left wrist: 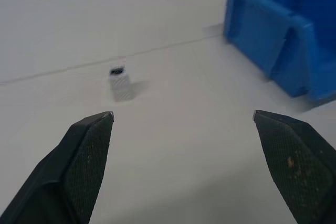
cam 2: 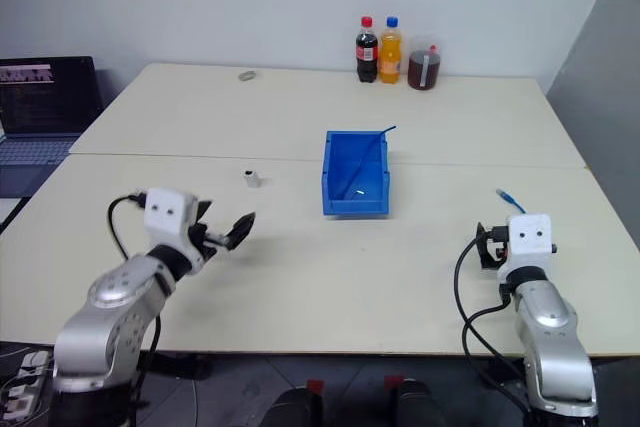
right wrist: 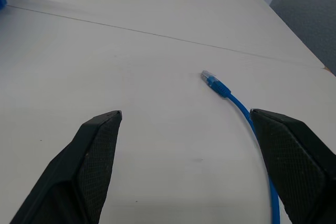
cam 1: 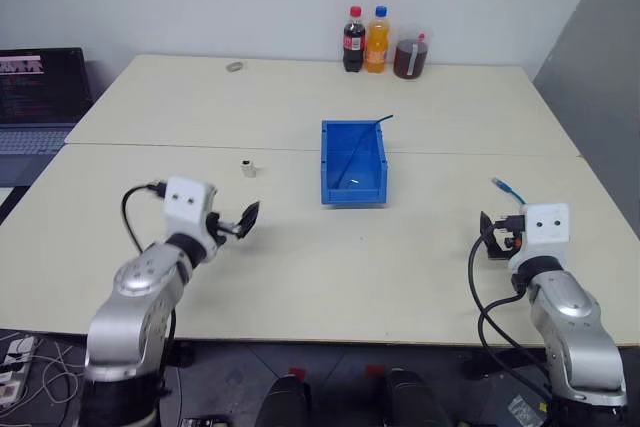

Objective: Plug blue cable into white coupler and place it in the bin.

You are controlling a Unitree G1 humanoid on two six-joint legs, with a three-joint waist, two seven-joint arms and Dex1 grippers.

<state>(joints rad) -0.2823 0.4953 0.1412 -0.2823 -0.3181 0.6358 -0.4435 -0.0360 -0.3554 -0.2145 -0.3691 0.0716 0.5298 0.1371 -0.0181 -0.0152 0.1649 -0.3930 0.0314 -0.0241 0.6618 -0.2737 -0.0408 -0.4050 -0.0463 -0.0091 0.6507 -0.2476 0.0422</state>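
My right gripper grabs the thin cord behind the boot (cam 1: 502,186) next, since the blue cable's cord trails from the plug back toward my open fingers.
The white coupler (cam 1: 247,167) stands on the table left of the blue bin (cam 1: 326,162). My left gripper (cam 1: 240,222) hovers open a short way in front of the coupler (left wrist: 121,83), its fingertips (left wrist: 100,129) spread wide with nothing between them. The blue cable (cam 1: 508,189) lies on the table at the right, its clear plug end (right wrist: 208,77) pointing toward the bin. My right gripper (right wrist: 185,113) is open just in front of the cable's plug end, apart from it and empty. A thin blue cord (cam 1: 383,123) leans over the bin's far right corner.
Two soda bottles (cam 1: 365,40) and a dark jar (cam 1: 410,57) stand at the table's far edge. A small grey ring (cam 1: 235,66) lies at the far left. A laptop (cam 1: 40,97) sits off the table's left side. A seam runs across the tabletop behind the coupler.
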